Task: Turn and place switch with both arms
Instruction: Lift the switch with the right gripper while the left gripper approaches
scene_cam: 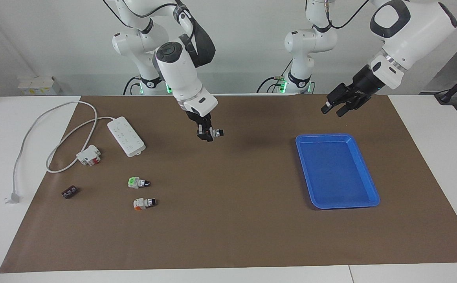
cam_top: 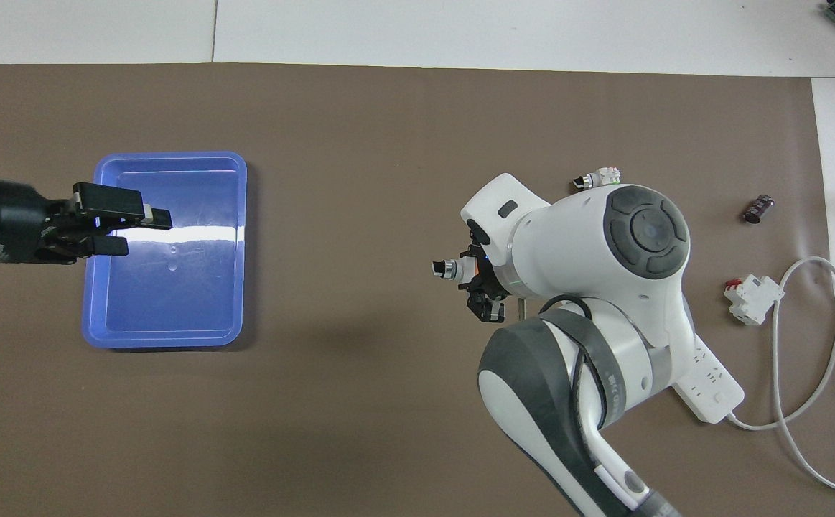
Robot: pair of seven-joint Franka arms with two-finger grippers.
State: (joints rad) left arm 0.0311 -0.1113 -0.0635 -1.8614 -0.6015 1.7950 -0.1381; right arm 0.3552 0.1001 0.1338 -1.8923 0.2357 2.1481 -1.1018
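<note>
The switch has its black knob (cam_top: 439, 268) sticking out free, and my right gripper's fingers cover the block, so my left gripper should grab the switch there next.
My right gripper (scene_cam: 206, 134) is shut on the switch (scene_cam: 215, 133) and holds it in the air over the middle of the brown mat. The black knob and silver collar stick out sideways toward the blue tray (scene_cam: 364, 173). In the overhead view the switch (cam_top: 448, 269) juts from the right gripper (cam_top: 480, 286); its block is hidden between the fingers. My left gripper (scene_cam: 331, 111) is open and empty, raised in the air. In the overhead view the left gripper (cam_top: 146, 233) shows over the tray's (cam_top: 166, 337) edge toward the left arm's end.
Toward the right arm's end lie a switch with a green block (scene_cam: 136, 182), a white switch with an orange corner (scene_cam: 144, 203), a small dark part (scene_cam: 70, 192), a white breaker (scene_cam: 89, 155) and a power strip (scene_cam: 126, 136) with its cable.
</note>
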